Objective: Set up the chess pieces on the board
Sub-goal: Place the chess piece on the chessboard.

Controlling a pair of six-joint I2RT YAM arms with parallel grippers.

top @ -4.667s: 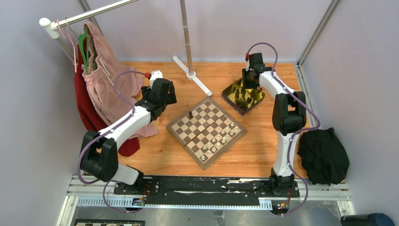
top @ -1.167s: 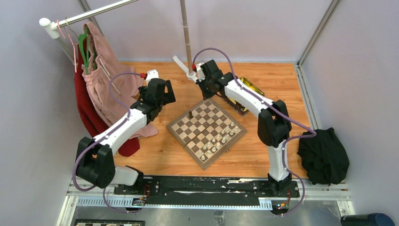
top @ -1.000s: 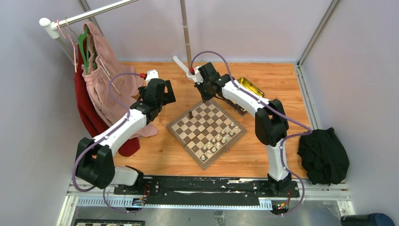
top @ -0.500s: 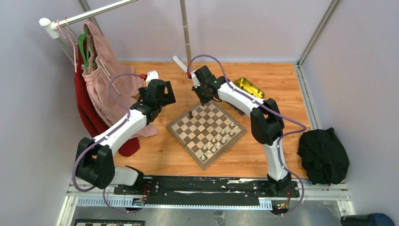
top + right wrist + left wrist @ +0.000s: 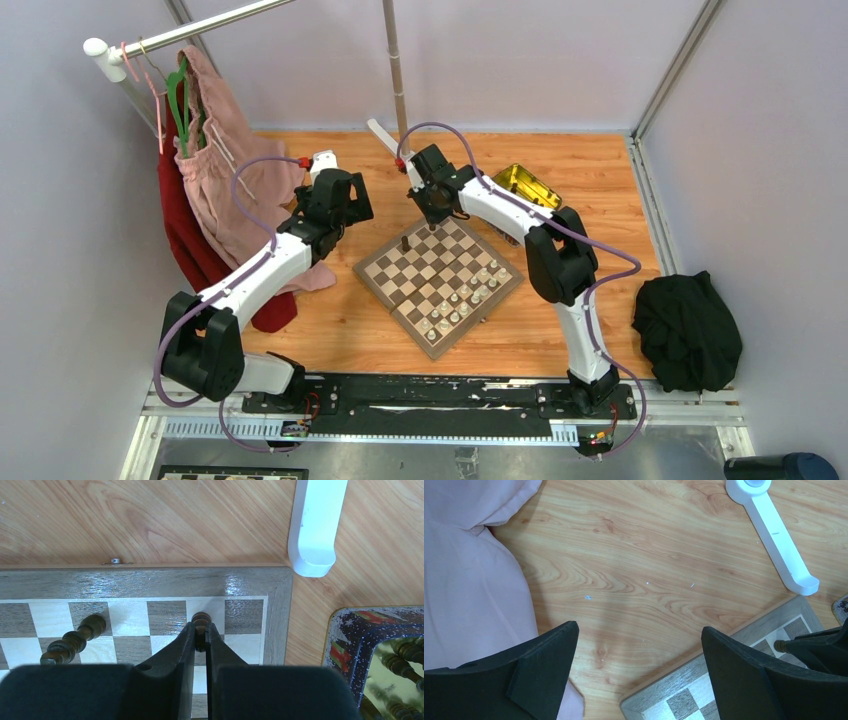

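The dark brown chess piece's base is within the pale outermost-row square and the piece would stand there, so my right gripper releases it next.
The board (image 5: pixel 375 285) lies as a diamond mid-table. Several pale chess pieces (image 5: pixel 465 300) stand along its near-right side, and one dark piece (image 5: pixel 404 243) stands near its far-left edge. My right gripper (image 5: pixel 433 222) hangs over the board's far corner. In the right wrist view this gripper (image 5: pixel 201 630) is shut on a dark brown chess piece (image 5: pixel 201 620) over a pale square in the outermost row, with the other dark piece (image 5: pixel 75 640) to its left. My left gripper (image 5: pixel 639 645) is open and holds nothing, over bare table beside the board's corner (image 5: pixel 664 700).
A yellow-gold tin (image 5: pixel 520 185) with dark pieces inside (image 5: pixel 400 660) sits right of the board's far corner. A white rack foot (image 5: pixel 315 525) lies just beyond that corner. Pink clothing (image 5: pixel 464 580) hangs at the left. A black cloth (image 5: pixel 688 330) lies at the right.
My right arm has swung left from the tin to the board's far corner and come lower, still shut on the dark piece. The left arm has stayed put.
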